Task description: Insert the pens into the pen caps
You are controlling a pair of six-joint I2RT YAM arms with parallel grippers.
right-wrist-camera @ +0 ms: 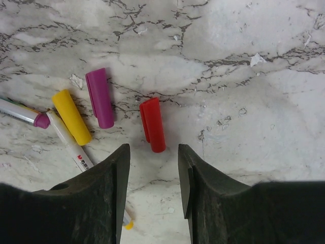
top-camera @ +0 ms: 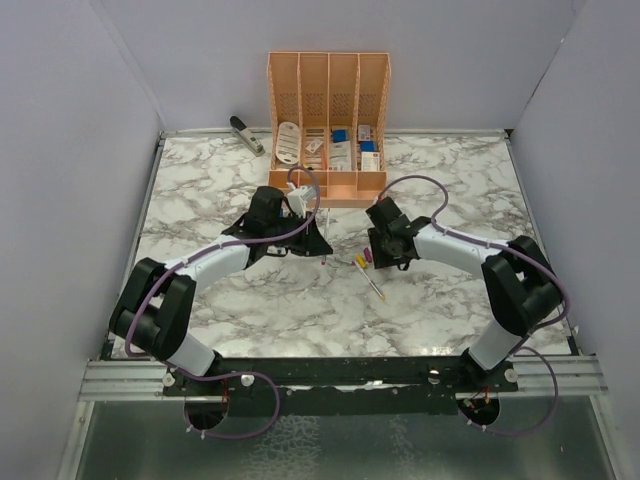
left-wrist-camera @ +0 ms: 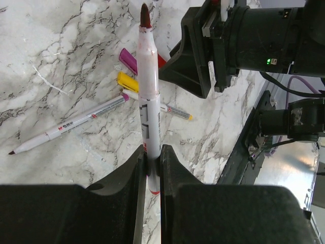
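Observation:
The right gripper has to move about 2 cm outward over the red cap before it closes, because in the right wrist view its fingers only reach the near end of the red cap [right-wrist-camera: 153,124].
My left gripper [left-wrist-camera: 151,157] is shut on a white pen with a dark red tip [left-wrist-camera: 150,96] and holds it above the table, tip pointing toward the organizer at the back. A red cap [right-wrist-camera: 153,124], a purple cap [right-wrist-camera: 99,98] and a yellow cap [right-wrist-camera: 71,117] lie together on the marble. My right gripper [right-wrist-camera: 153,152] is open, its jaws either side of the near end of the red cap, just above it. A purple-tipped pen [left-wrist-camera: 66,127] and a yellow-tipped pen [right-wrist-camera: 71,147] lie beside the caps. Blue and green caps and the other pens are out of view. From above, the left gripper [top-camera: 312,238] and right gripper [top-camera: 383,250] face each other.
A peach organizer [top-camera: 328,125] with blue and white items stands at the back centre. A grey-black stapler [top-camera: 246,135] lies at the back left. The marble table [top-camera: 200,180] is walled on three sides. The right arm's wrist [left-wrist-camera: 244,40] is close to the held pen's tip.

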